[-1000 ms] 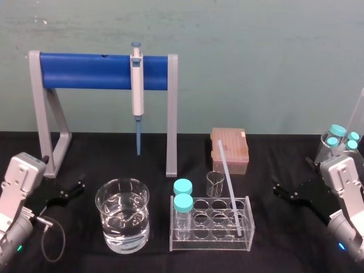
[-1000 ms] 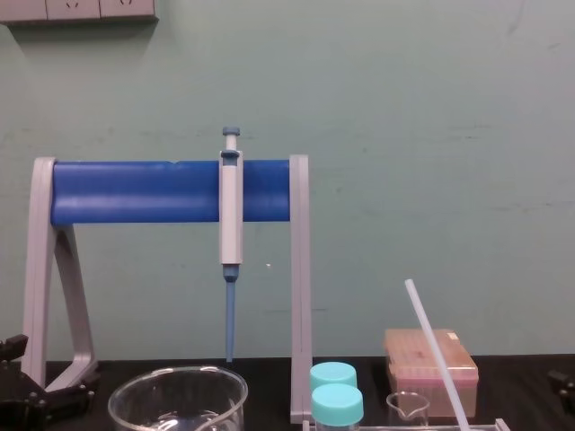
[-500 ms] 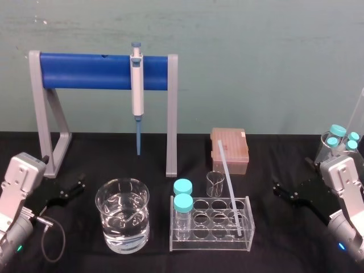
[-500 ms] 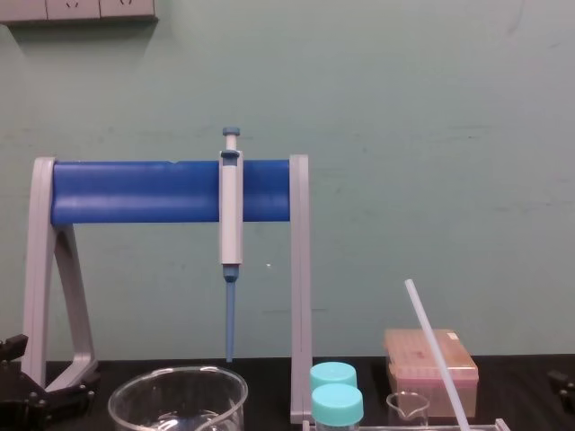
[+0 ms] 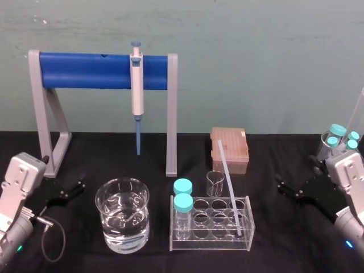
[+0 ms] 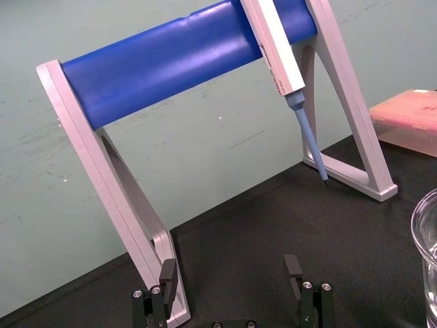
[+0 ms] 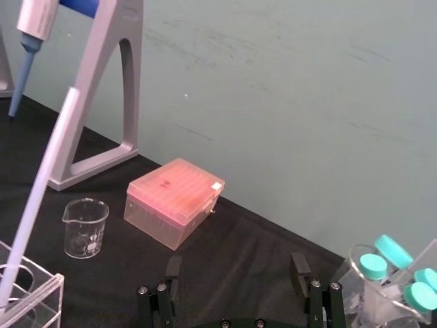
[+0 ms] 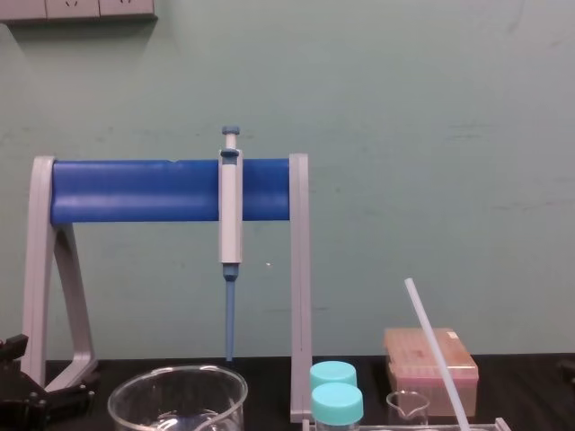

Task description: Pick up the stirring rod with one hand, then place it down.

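The stirring rod's lower end sits inside the clear tube rack, so next I will use my right gripper to grip the stirring rod by its free upper part [image 8: 437,353].
The stirring rod [image 5: 229,187] is a long translucent-white stick. It leans tilted in the clear tube rack [image 5: 247,219], lower end in a right-hand hole and upper end pointing back toward the pink box. It also shows in the chest view [image 8: 436,355] and the right wrist view [image 7: 44,178]. My right gripper [image 5: 281,187] hovers low to the right of the rack, open and empty, well apart from the rod; its fingers [image 7: 298,266] stand wide. My left gripper [image 5: 77,186] rests open at the left near the stand's foot, with nothing between its fingers [image 6: 292,263].
A grey-white pipette [image 5: 136,85] hangs on the blue-barred stand [image 5: 85,71] at the back. A beaker of water [image 5: 122,216] stands left of the rack, which holds two teal-capped tubes [image 5: 183,202]. Behind it are a small beaker [image 5: 215,183] and pink tip box [image 5: 230,149]. Capped tubes [image 5: 338,136] sit far right.
My right arm has drawn slightly to the right, away from the rack, with its gripper still open. The rod and the left arm have not moved.
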Available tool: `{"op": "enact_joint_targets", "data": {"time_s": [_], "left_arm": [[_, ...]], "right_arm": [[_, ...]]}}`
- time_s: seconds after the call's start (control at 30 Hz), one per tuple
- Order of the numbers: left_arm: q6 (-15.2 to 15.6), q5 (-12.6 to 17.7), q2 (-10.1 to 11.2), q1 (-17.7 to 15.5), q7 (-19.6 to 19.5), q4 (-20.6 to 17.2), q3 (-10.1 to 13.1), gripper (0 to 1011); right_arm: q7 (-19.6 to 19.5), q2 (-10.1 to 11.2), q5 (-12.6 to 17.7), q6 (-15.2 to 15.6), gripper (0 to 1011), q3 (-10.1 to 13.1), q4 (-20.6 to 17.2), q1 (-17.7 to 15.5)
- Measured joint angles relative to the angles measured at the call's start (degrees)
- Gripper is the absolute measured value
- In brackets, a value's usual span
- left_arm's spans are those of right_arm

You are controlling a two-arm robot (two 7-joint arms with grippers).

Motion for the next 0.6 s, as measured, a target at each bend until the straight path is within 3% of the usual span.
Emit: {"op": "enact_joint_targets", "data": {"time_s": [0.23, 0.4, 0.43, 0.6], "left_arm": [[0.00, 0.00, 0.00, 0.00, 0.00, 0.00, 0.01, 1005], [0.00, 0.00, 0.00, 0.00, 0.00, 0.00, 0.00, 1005], [0.00, 0.00, 0.00, 0.00, 0.00, 0.00, 0.00, 1005], [0.00, 0.00, 0.00, 0.00, 0.00, 0.00, 0.00, 1005]], "right_arm": [[3.31, 2.76, 3.24, 4.57, 1003, 3.03, -7.01, -2.42], [8.79, 3.05, 10.14, 11.25, 1003, 5.44, -10.92, -2.22], [11.18, 2.93, 12.76, 13.11, 1003, 6.07, -11.31, -1.78], [18.01, 1.84, 20.20, 18.72, 1003, 7.55, -10.98, 0.00]]}}
